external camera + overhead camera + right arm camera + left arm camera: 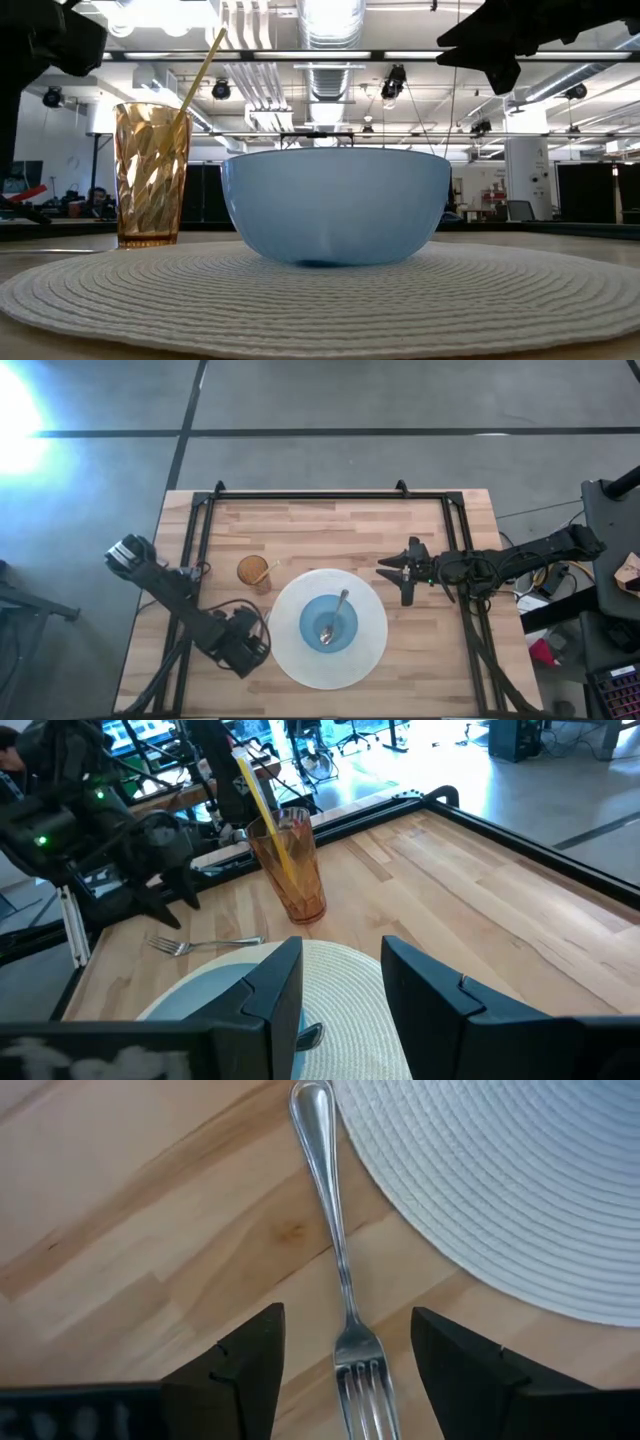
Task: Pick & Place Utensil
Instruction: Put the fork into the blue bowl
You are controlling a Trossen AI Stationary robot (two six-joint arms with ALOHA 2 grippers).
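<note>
My left gripper should next pick up the fork by its neck above the tines, and then pass it to my right gripper, which will place it in the blue bowl (328,624) beside the spoon.
A silver fork (335,1230) lies flat on the wooden table, its handle running along the edge of the white woven placemat (520,1190). My left gripper (348,1342) is open above the fork's tine end, one finger on each side and clear of it. From the right wrist view the fork (205,944) lies on the table's left, in front of the left arm. A blue bowl (328,624) stands on the placemat (370,655) with a spoon (333,618) resting in it. My right gripper (390,572) is open and empty, off the placemat's far right edge.
An amber ribbed cup (254,571) with a yellow straw stands on the table just off the placemat's far left edge, close to the left arm. A black metal frame (330,496) runs around the table's far and side edges. Bare wood lies beyond the placemat.
</note>
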